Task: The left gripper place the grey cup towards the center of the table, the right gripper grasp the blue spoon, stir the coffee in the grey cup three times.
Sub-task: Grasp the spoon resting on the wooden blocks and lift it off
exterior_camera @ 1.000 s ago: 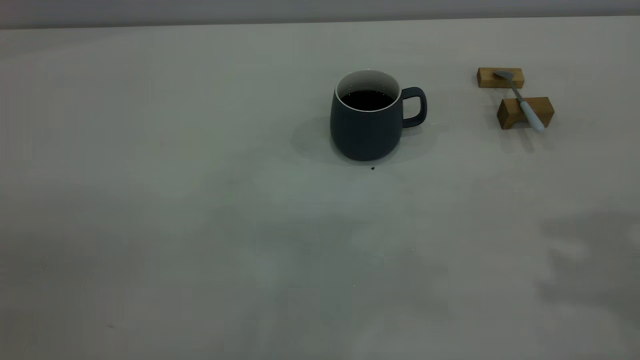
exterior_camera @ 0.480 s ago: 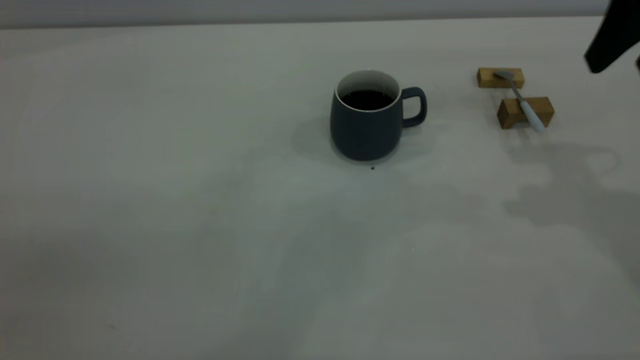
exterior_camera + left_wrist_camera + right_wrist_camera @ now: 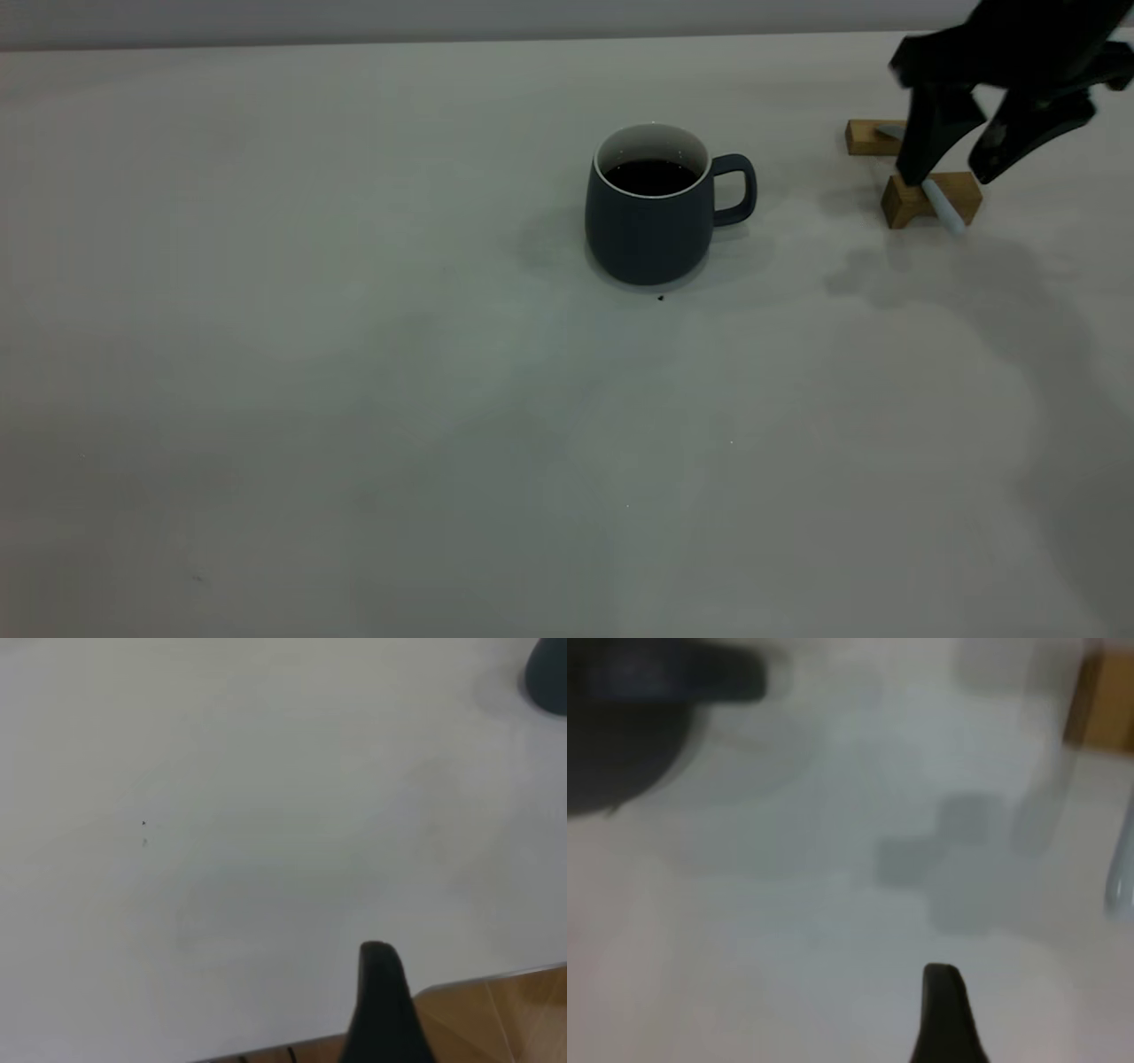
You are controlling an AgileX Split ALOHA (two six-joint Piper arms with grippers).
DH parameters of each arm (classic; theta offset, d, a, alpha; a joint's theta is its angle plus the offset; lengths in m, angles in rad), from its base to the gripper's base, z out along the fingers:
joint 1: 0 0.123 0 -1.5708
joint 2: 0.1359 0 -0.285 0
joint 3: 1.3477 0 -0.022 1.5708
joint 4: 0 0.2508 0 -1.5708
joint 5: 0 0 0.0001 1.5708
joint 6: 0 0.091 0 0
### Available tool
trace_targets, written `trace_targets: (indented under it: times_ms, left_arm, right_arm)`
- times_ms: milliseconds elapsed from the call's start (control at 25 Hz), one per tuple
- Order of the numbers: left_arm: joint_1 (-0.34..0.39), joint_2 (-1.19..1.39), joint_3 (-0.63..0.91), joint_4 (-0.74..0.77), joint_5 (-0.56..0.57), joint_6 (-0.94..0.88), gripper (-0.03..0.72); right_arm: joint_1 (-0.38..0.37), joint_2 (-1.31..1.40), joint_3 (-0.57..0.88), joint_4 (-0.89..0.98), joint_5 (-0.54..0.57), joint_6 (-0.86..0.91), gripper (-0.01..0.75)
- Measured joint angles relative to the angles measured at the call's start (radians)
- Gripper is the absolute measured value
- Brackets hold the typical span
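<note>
I need to stir the coffee in the grey cup [image 3: 649, 226], so next I should take the blue spoon by its pale handle [image 3: 944, 208] with my right gripper.
The grey cup [image 3: 649, 226] stands upright near the middle of the table [image 3: 354, 399], handle to the right, with dark coffee [image 3: 651, 175] inside. The blue spoon [image 3: 944, 211] lies across two wooden blocks at the far right; its pale handle sticks out toward the front. My right gripper [image 3: 946, 177] is open and hangs over the nearer block, one finger on each side of the spoon's handle. In the right wrist view the spoon [image 3: 1120, 870] shows at the frame's edge. My left gripper [image 3: 383, 1010] sits near the table's edge, far from the cup [image 3: 549, 669].
Two tan wooden blocks carry the spoon: the far one [image 3: 870, 138] and the near one [image 3: 904, 202]. A tiny dark speck [image 3: 660, 298] lies just in front of the cup. The table's edge [image 3: 496, 977] runs close to the left gripper.
My right arm has come in from the upper right and dropped over the spoon and blocks. The cup and spoon have not moved.
</note>
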Motion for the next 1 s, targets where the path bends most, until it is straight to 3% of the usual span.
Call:
trace_targets:
  times_ms: [320, 1000]
  left_arm:
    - [0.000, 0.000, 0.000, 0.000, 0.000, 0.000, 0.585]
    - [0.000, 0.000, 0.000, 0.000, 0.000, 0.000, 0.585]
  right_arm:
    - [0.000, 0.161, -0.167, -0.136, 0.055, 0.102, 0.570]
    - [0.000, 0.241, -0.177, -0.134, 0.016, 0.102, 0.570]
